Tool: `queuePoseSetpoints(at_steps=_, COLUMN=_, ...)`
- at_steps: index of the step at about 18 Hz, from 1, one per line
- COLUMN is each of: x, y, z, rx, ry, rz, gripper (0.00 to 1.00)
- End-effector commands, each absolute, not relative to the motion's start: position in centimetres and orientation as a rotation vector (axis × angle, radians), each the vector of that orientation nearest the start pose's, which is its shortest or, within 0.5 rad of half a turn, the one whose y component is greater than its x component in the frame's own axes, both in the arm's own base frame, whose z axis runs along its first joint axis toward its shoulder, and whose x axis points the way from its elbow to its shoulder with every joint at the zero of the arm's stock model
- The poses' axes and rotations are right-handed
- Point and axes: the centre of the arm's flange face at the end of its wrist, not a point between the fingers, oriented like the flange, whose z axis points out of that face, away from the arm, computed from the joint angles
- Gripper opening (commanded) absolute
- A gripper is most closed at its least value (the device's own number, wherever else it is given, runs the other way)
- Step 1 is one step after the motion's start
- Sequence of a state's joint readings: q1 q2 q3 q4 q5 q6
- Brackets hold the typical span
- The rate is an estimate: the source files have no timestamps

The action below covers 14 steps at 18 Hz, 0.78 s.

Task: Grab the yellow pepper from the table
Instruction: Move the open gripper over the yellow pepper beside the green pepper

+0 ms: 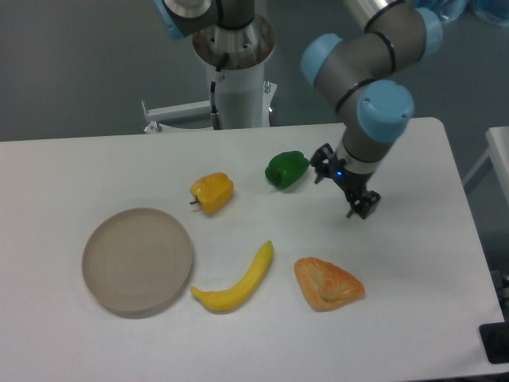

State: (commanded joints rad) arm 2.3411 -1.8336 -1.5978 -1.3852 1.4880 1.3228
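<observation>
The yellow pepper should be grabbed by its plump body (214,192), so its stem (194,202) stays free while my gripper lifts the pepper.
The yellow pepper (212,192) lies on the white table (238,334), left of centre, its dark stem pointing left. My gripper (343,182) hangs over the table well to the right of it, just right of the green pepper (286,169). Its two black fingers (362,204) are spread apart with nothing between them. The gripper touches no object.
A round beige plate (137,260) sits at the front left. A long yellow banana (235,282) lies in front of the yellow pepper, and an orange pastry-like wedge (327,283) lies to its right. The robot's base column (236,76) stands behind the table.
</observation>
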Motion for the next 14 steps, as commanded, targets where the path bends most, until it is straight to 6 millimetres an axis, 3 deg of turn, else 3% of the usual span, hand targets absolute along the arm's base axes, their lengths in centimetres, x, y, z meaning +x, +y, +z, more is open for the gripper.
queuePoseSetpoints(at_steps=1, x=-27.1, y=50.5, z=35.0, rx=-3.009, ry=0.829, rz=-0.227, gripper=1.0)
queuePoseSetpoints(at_steps=3, x=-24.6, y=50.2, z=34.5, rx=-3.034, ry=0.788, rz=-0.248, gripper=1.0)
queuePoseSetpoints(at_steps=7, x=-16.7, y=52.7, z=32.5, rx=-3.072, ry=0.657, rz=-0.2, gripper=1.0)
queuePoseSetpoints(at_steps=11, x=-14.0, y=53.3, z=29.6, rx=-3.045, ry=0.661, rz=-0.142, gripper=1.0)
queuePoseSetpoints(at_steps=14, x=-13.9, y=53.3, z=28.5, rx=-3.055, ry=0.675, rz=-0.152, gripper=1.0)
